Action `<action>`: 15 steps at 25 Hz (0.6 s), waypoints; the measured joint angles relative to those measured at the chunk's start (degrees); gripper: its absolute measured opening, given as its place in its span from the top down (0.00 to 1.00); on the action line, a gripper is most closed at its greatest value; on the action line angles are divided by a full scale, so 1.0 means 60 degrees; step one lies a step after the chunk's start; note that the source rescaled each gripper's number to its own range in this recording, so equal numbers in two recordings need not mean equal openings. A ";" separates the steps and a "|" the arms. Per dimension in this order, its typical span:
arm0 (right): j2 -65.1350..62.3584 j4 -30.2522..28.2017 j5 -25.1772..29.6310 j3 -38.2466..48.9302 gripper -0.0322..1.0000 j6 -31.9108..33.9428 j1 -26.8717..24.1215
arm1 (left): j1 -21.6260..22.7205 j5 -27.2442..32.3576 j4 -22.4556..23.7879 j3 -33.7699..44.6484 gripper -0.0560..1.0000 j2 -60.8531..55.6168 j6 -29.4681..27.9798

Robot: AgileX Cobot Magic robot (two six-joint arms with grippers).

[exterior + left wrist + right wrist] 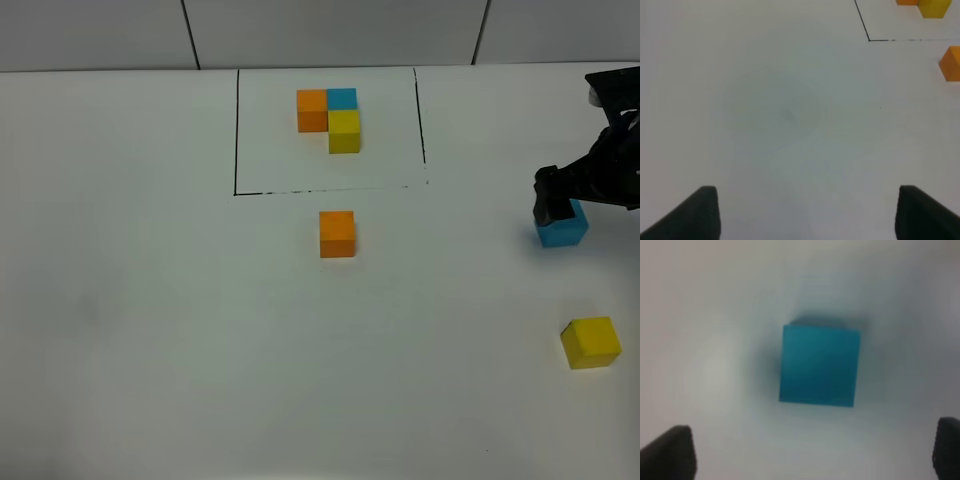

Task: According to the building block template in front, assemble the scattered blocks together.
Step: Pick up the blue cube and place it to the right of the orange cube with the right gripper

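My right gripper will grab the sky-blue cube [563, 229] by its sides next. Then I will place it against the right side of the loose orange cube [337, 233] to start the template's L.
The building block template is a black drawn frame [237, 130] around an orange [312, 110], a blue [342, 98] and a yellow cube [345, 132] that touch in an L. The loose orange cube [337, 233] sits just below the frame. The loose sky-blue cube [563, 229] is at the right. My right gripper [556, 207] hangs over it, open. In the right wrist view the blue cube [819, 365] lies ahead of the open gripper [810, 450], not between the fingers. The loose yellow cube [590, 342] is at the lower right. My left gripper [807, 215] is open and empty.
The white table [150, 330] carries nothing else. The left wrist view shows the frame's corner line [869, 39], the loose orange cube [951, 63] and part of the template's yellow cube [935, 7] at its edge.
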 joint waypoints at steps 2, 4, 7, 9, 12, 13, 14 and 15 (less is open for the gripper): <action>0.0191 0.0000 -0.0011 -0.0157 0.08 -0.0008 0.0000 | 0.0000 0.0000 0.0000 0.0000 0.43 0.0000 0.0000; 0.0340 0.0000 -0.0061 -0.0236 0.08 -0.0043 0.0000 | 0.0000 0.0000 0.0000 0.0000 0.43 0.0000 0.0000; 0.0501 0.0000 -0.0228 -0.0270 0.08 -0.0067 0.0000 | 0.0000 0.0000 0.0000 0.0000 0.43 0.0000 0.0000; 0.0618 0.0000 -0.0300 -0.0297 0.08 -0.0076 0.0000 | 0.0000 0.0000 0.0000 0.0000 0.43 0.0000 0.0000; 0.0795 0.0000 -0.0401 -0.0297 0.08 -0.0089 0.0000 | 0.0000 0.0000 0.0000 0.0000 0.43 0.0000 0.0000; 0.0860 0.0011 -0.0460 -0.0297 0.08 -0.0098 -0.0011 | 0.0000 0.0000 0.0000 0.0000 0.43 0.0000 0.0000; 0.0930 0.0072 -0.0518 -0.0297 0.08 -0.0097 -0.0033 | 0.0000 0.0000 0.0000 0.0000 0.43 0.0000 0.0000; 0.0963 0.0148 -0.0539 -0.0297 0.08 -0.0097 -0.0073 | 0.0000 0.0000 0.0000 0.0000 0.43 0.0000 0.0000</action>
